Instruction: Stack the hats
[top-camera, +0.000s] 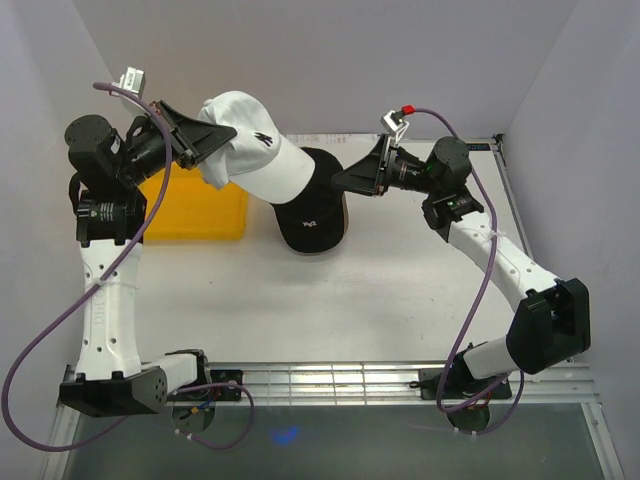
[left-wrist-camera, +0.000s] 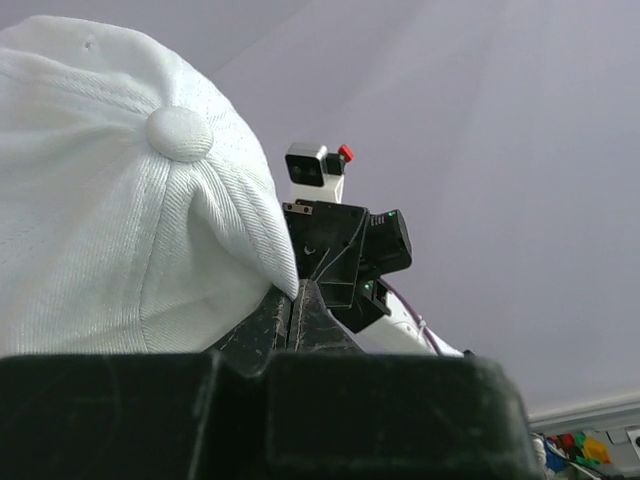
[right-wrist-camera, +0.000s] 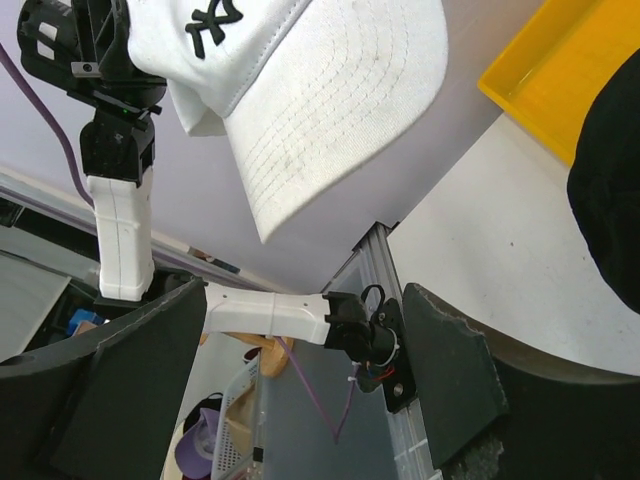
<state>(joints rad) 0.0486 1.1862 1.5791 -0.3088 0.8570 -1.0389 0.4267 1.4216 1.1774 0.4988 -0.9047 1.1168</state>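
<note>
My right gripper grabs the white hat's brim at its side edge next, leaving the white hat's bottom opening free to stack over the black hat.
My left gripper is shut on the back edge of a white hat with a black logo and holds it up in the air, brim pointing right. In the left wrist view the fingers pinch the white hat's fabric rim. A black hat lies on the table, partly under the white brim. My right gripper is open just right of the brim, above the black hat, with nothing between its fingers. The right wrist view shows the white hat overhead and the black hat at the right edge.
A yellow tray sits on the table under the left arm, and it shows in the right wrist view as the yellow tray at the top right. White walls enclose the table on three sides. A metal rail runs along the near edge.
</note>
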